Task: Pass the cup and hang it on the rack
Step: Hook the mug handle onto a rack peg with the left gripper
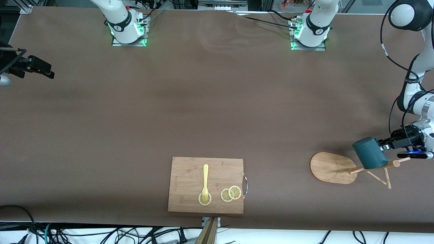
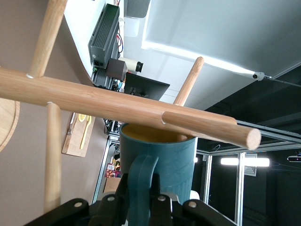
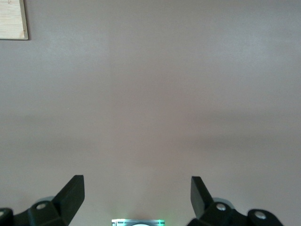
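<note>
The peg under the post reaches in past the cup's rim (image 2: 157,145) and the dark teal cup (image 2: 174,160) would hang, so it is time for my left gripper to open now.
The dark teal cup (image 1: 369,153) is up against the upper part of the bamboo rack (image 1: 330,167), at the left arm's end of the table. My left gripper (image 1: 385,146) is shut on the cup's handle. In the left wrist view the cup (image 2: 174,160) shows its yellow inside right under the rack's post (image 2: 117,103), with a peg (image 2: 188,84) rising past its rim. My left gripper (image 2: 143,202) pinches the handle between both fingers. My right gripper (image 1: 47,70) waits open and empty at the right arm's end of the table, and in its own view (image 3: 137,188) it is over bare table.
A rectangular wooden cutting board (image 1: 183,169) lies near the front camera's edge, mid-table, with a yellow fork (image 1: 205,181) and lemon slices (image 1: 231,194) on it. Its corner shows in the right wrist view (image 3: 11,19). Cables lie past the table's near edge.
</note>
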Tool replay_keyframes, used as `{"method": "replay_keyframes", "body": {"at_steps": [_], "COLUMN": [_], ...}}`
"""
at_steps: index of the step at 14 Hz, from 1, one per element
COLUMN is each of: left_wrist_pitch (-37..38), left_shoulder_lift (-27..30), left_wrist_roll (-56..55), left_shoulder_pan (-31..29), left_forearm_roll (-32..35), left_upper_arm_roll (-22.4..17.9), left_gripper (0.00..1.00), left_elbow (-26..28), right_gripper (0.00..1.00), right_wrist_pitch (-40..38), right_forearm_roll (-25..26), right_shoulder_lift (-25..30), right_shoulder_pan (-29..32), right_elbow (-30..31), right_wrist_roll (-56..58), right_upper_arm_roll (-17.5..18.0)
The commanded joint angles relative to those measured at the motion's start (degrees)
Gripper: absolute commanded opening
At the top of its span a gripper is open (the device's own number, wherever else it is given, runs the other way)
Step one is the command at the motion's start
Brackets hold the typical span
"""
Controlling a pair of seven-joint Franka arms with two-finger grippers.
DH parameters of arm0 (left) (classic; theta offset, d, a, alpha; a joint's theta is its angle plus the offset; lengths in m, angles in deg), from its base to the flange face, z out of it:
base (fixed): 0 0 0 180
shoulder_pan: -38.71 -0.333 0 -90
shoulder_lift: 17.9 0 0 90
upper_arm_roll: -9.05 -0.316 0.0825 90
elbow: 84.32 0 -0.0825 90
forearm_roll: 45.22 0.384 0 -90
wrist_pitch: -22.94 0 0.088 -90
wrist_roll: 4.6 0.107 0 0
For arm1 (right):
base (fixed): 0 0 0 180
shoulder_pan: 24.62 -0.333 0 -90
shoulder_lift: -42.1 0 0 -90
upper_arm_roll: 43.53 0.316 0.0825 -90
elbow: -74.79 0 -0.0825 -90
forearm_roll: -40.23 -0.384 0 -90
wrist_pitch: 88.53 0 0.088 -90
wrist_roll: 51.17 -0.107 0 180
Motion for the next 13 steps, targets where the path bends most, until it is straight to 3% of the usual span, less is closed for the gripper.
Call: {"method": "replay_keyframes", "body": {"at_steps": [1,2,13], "left_wrist_pitch": [0.03,0.12,1.08], "left_shoulder_lift": [-1.51,-1.42,-1.25], "left_wrist_roll": [-1.07,0.15,1.3], "left_shoulder_pan": [-0.08,-0.17,-0.96], "left_forearm_roll": [-0.88,-0.88,2.0], "left_upper_arm_roll": [-0.31,-0.31,-0.39], "left_gripper": [0.49,0.99,1.0], "left_elbow": [-2.42,-2.42,-2.42], "right_gripper": [1.0,1.0,1.0], "right_wrist_pitch": [-0.93,-0.93,-0.75], "right_forearm_roll": [-0.74,-0.83,-0.74], "right_shoulder_lift": [0.06,0.06,0.06], "right_shoulder_pan": [0.83,0.83,0.83], "right_elbow": [-0.67,-0.67,-0.67], "right_wrist_roll": [0.64,0.64,0.55], "right_upper_arm_roll": [0.57,0.57,0.66]}}
